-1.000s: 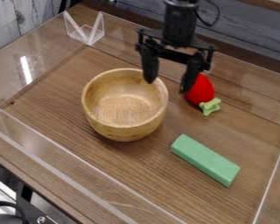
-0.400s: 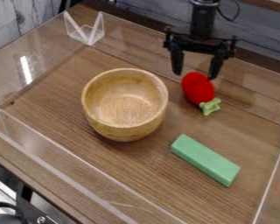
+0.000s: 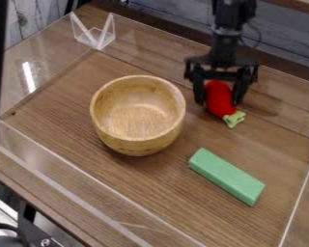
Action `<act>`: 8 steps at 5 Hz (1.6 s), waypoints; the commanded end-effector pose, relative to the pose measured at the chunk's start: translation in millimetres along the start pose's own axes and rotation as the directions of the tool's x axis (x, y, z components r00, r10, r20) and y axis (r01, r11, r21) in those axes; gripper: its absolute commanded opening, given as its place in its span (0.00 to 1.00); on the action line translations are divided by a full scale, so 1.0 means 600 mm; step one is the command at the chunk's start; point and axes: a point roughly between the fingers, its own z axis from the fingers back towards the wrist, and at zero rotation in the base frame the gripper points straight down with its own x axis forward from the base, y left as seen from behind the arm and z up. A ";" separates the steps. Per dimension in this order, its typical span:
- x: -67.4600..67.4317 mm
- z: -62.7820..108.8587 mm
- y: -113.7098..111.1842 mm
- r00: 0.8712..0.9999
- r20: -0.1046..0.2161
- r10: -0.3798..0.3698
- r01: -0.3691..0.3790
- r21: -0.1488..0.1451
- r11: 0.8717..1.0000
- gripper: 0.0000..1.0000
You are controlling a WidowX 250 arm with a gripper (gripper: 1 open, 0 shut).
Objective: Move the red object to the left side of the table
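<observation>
I should move the red object to the left side of the table next, so I should grab it by its glossy red body (image 3: 219,96).
The red object (image 3: 219,96) is a small soft red toy fruit lying on the table (image 3: 144,183) to the right of the wooden bowl, its pale green leafy stub (image 3: 234,118) pointing to the lower right. My gripper (image 3: 222,90) points straight down over it and stands open, one black finger on each side of the fruit. The fingers (image 3: 196,92) reach down level with the fruit, which still rests on the wood. Whether they touch it I cannot tell.
A round wooden bowl (image 3: 139,113) stands mid-table, left of the fruit. A flat green rectangular block (image 3: 226,176) lies at the front right. Clear acrylic walls (image 3: 42,72) border the tabletop, with a small clear stand (image 3: 93,32) at the back left.
The gripper has moved right from the bowl's rim and come down, turning about its own axis, so its open fingers now straddle the red fruit. The fruit has not moved.
</observation>
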 end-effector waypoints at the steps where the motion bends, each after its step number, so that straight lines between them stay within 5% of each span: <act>1: -0.001 0.017 -0.008 0.999 0.037 -0.010 0.010 -0.018 1.000 1.00; 2: -0.004 0.015 -0.014 0.999 0.042 -0.031 0.032 -0.010 0.999 1.00; 3: 0.001 0.014 -0.006 0.998 0.044 -0.049 0.050 -0.003 0.999 0.00; 6: 0.018 0.020 0.024 0.991 0.061 -0.121 0.120 0.018 0.993 0.00; 8: 0.028 0.029 0.044 0.996 0.080 -0.045 0.043 0.018 0.999 0.00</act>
